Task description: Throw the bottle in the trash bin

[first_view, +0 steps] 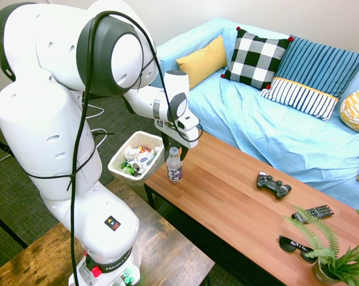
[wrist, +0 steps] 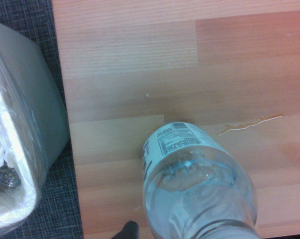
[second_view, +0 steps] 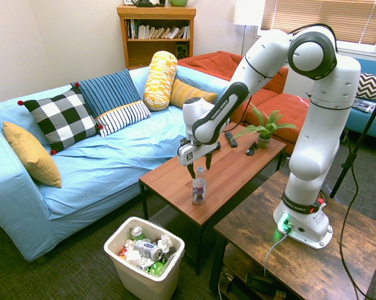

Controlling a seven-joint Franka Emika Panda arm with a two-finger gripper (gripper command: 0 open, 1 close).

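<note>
My gripper's fingers are beside the bottle's neck point(second_view: 200, 175), level with its light blue cap point(second_view: 200, 169), so my gripper should close on the bottle now.
The bottle point(first_view: 174, 166) point(second_view: 199, 186) stands upright near the end of the wooden coffee table point(first_view: 239, 196) point(second_view: 232, 169), clear with a light blue cap and a purple-and-white label. The wrist view looks down on the bottle point(wrist: 200, 184) from close above. My gripper point(first_view: 175, 145) point(second_view: 200, 164) hangs open just over the cap, one finger on each side, touching nothing. The trash bin point(first_view: 116, 165) point(second_view: 113, 253) point(wrist: 40, 124) sits on the floor just off the table's end, white and holding cans and crumpled wrappers.
A game controller point(first_view: 273, 184), a remote point(first_view: 312, 212), sunglasses point(first_view: 296, 246) and a potted fern point(first_view: 337, 256) point(second_view: 265, 128) occupy the table's other half. A blue sofa point(first_view: 275, 125) point(second_view: 88, 162) with cushions runs along the far side. A dark wooden table point(second_view: 300, 250) carries the arm.
</note>
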